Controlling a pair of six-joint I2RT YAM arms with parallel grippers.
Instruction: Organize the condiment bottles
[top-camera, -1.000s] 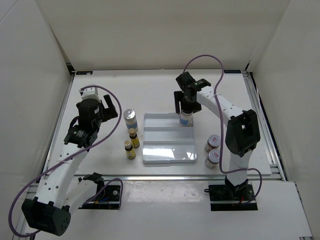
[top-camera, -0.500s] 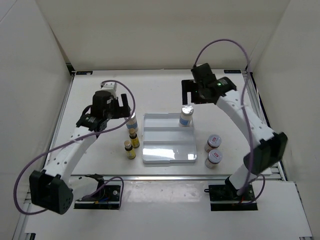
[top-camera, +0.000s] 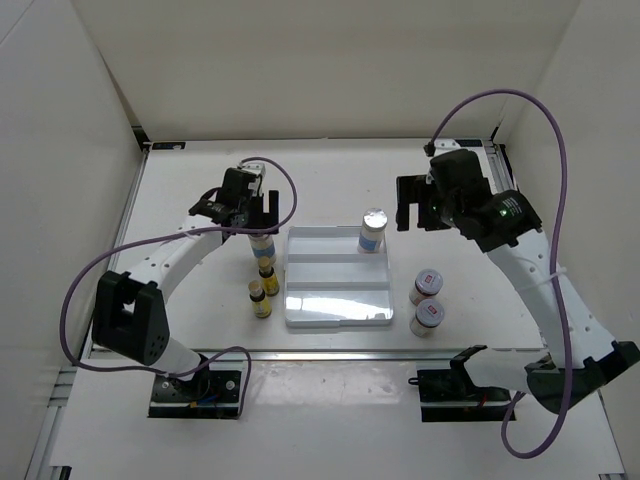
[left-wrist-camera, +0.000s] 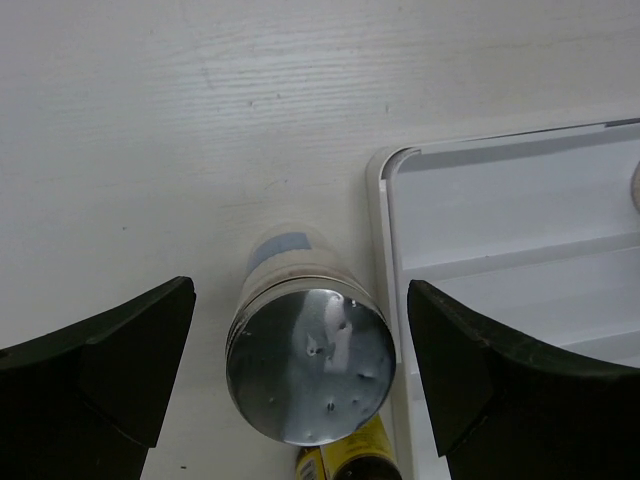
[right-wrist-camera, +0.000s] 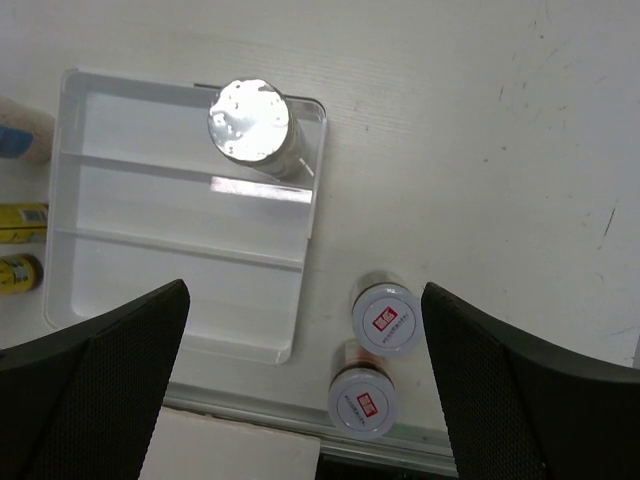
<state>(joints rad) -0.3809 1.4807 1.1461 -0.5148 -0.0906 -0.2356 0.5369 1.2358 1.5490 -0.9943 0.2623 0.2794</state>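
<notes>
Both fingers of my left gripper reach past the cap of the taller silver-capped bottle, on either side of the bottle's upper body. The gripper needs to close on the bottle now.
A taller silver-capped bottle (top-camera: 263, 243) stands left of the white tray (top-camera: 335, 312). My left gripper (top-camera: 250, 210) hovers over it, open; in the left wrist view the cap (left-wrist-camera: 310, 365) lies between the spread fingers (left-wrist-camera: 95, 380) without touching. My gripper shows there as well (left-wrist-camera: 300, 300). Two tiny yellow bottles (top-camera: 267, 276) (top-camera: 260, 299) stand just nearer. The second silver-capped bottle (top-camera: 372, 231) (right-wrist-camera: 250, 122) stands in the tray's far row. My right gripper (top-camera: 420, 205) (right-wrist-camera: 305, 330) is open and empty, raised right of it. Two red-label jars (top-camera: 427, 285) (top-camera: 427, 317) (right-wrist-camera: 385, 320) stand right of the tray.
The tray's (right-wrist-camera: 180, 270) middle and near rows hold nothing. Its left rim (left-wrist-camera: 380, 250) lies close beside the left bottle. A metal rail (top-camera: 350, 353) runs along the table's near edge, just below the jars. White walls enclose the table on three sides.
My right gripper let go of the bottle in the tray and rose away to the right. My left gripper swung right and forward to over the left silver-capped bottle.
</notes>
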